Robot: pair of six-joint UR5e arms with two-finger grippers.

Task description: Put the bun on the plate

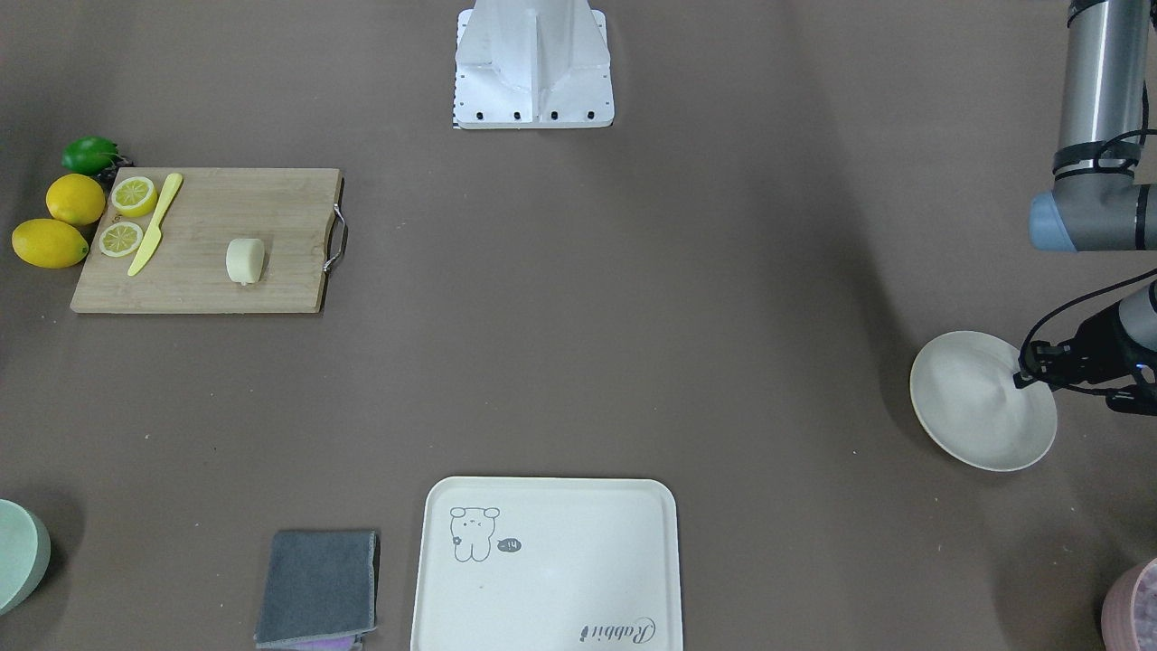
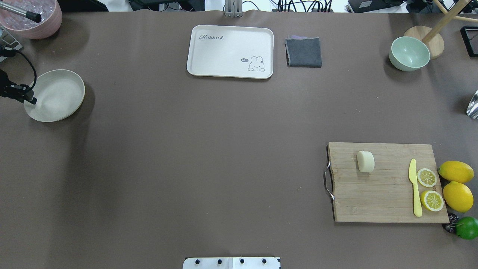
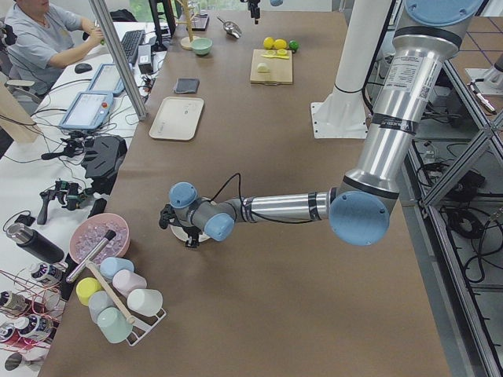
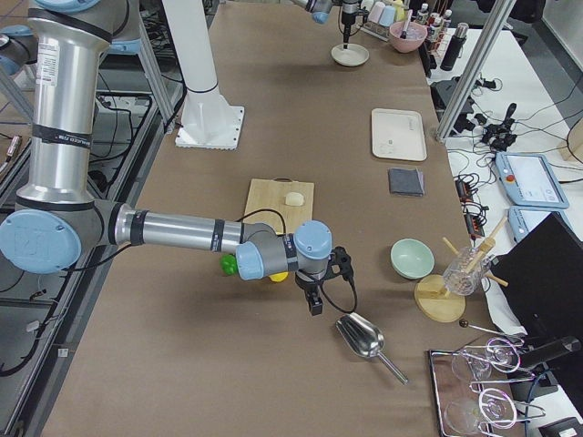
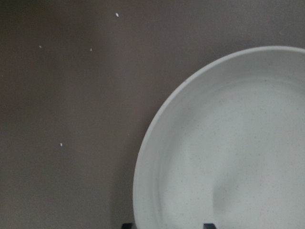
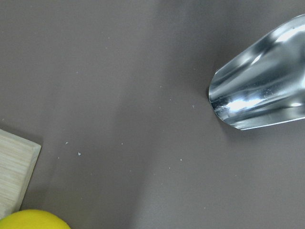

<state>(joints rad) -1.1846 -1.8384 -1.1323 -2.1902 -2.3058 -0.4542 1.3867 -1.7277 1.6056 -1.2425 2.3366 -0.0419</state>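
Note:
The off-white plate needs to come over for the bun (image 1: pixel 245 260), so the left gripper should grab the plate by its rim next.
The bun (image 2: pixel 365 161) is a pale cream block lying on a wooden cutting board (image 2: pixel 384 190) on the robot's right. The off-white plate (image 2: pixel 56 97) sits far off at the table's left end. My left gripper (image 2: pixel 31 100) is at the plate's near-left rim. In the left wrist view its two fingertips (image 5: pixel 126 225) show apart at the bottom edge, one outside the plate (image 5: pixel 228 143) and one over its inside, so it is open. My right gripper (image 4: pixel 314 308) hangs low over bare table beyond the board's lemon end; it is open.
Lemon slices (image 2: pixel 426 177), a yellow knife (image 2: pixel 414 188), whole lemons (image 2: pixel 456 171) and a lime (image 2: pixel 467 227) are at the board's right end. A metal scoop (image 6: pixel 262 95) lies beside the right gripper. A cream tray (image 2: pixel 230 50), grey cloth (image 2: pixel 303 52), mint bowl (image 2: pixel 409 54) and pink bowl (image 2: pixel 33 20) line the far edge.

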